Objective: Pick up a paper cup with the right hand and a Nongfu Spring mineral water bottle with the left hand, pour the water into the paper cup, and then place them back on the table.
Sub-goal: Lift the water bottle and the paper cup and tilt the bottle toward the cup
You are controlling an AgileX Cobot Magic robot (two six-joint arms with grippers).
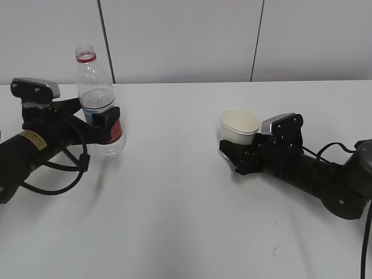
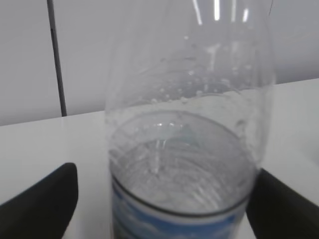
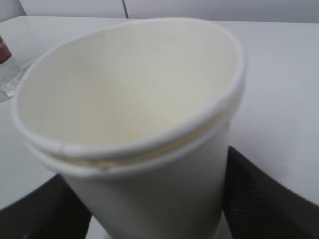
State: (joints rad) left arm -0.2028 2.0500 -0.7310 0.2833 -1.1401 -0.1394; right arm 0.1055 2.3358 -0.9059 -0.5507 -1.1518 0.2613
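Observation:
Next, my left gripper grabs it by its labelled body (image 1: 97, 110), so that the water bottle's opening (image 1: 85, 51) stays free to pour.
The Nongfu Spring mineral water bottle (image 1: 96, 87) stands upright on the white table (image 1: 174, 203) at the left, uncapped, with a red neck ring. Water (image 2: 179, 174) fills it to about the label's top. My left gripper (image 1: 96, 118) is open around its label. In the left wrist view (image 2: 164, 209) the right finger (image 2: 284, 209) meets the bottle (image 2: 189, 99), and the left finger (image 2: 47, 199) stands apart from it. My right gripper (image 1: 247, 142) is shut on the paper cup (image 1: 239, 125), which tilts right. In the right wrist view (image 3: 154, 209) the cup (image 3: 134, 84) looks empty.
A grey panelled wall (image 1: 186, 35) runs behind the table's far edge. The bottle's base shows at the far left of the right wrist view (image 3: 6, 64). A small dark scuff (image 1: 278, 249) marks the tabletop at the front right. Black cables loop beside both arms.

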